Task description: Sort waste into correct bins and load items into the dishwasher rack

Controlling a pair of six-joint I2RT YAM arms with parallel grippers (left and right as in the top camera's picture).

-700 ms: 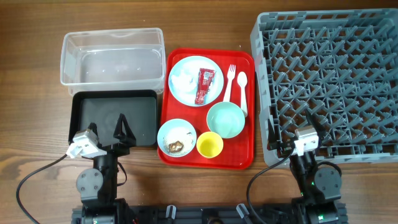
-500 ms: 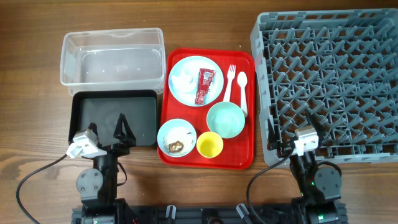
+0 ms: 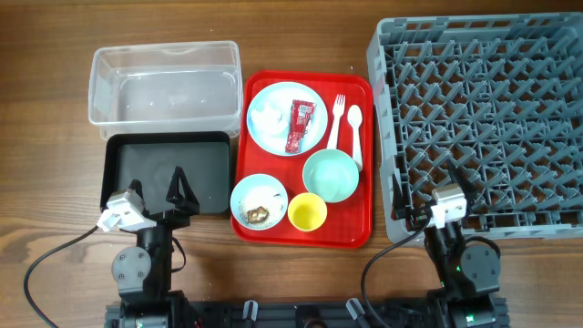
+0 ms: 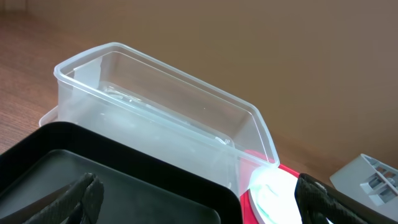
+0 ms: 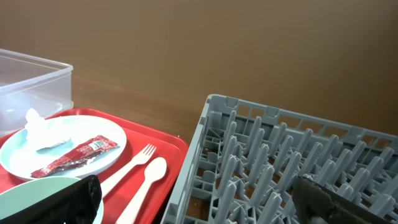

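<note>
Next, my left gripper reaches the yellow cup [image 3: 307, 212] and grabs its rim, which leaves the cup's base free for handing over to my right gripper.
On the red serving tray [image 3: 355, 223] a pale blue plate [image 3: 273, 138] holds a crumpled white tissue [image 3: 267, 111] and a red foil sachet [image 3: 299, 126]. A white fork [image 3: 336, 123] and spoon [image 3: 355, 137] lie to its right. Nearer me stand a mint green bowl [image 3: 330, 175], a yellow cup [image 3: 307, 212] and a small blue bowl [image 3: 246, 193] holding a brown lump [image 3: 258, 215]. My left gripper [image 3: 179, 191] is open and empty over the black tray [image 3: 155, 164]. My right gripper [image 3: 453, 178] is open and empty at the grey rack's [image 3: 483, 100] near-left corner.
The clear tub [image 3: 164, 82] stands empty behind the black tray and fills the left wrist view [image 4: 161, 118]. The right wrist view shows the rack's pegs [image 5: 298, 162], the fork [image 5: 127, 165] and the spoon [image 5: 146, 180]. Bare wooden table lies along the front edge.
</note>
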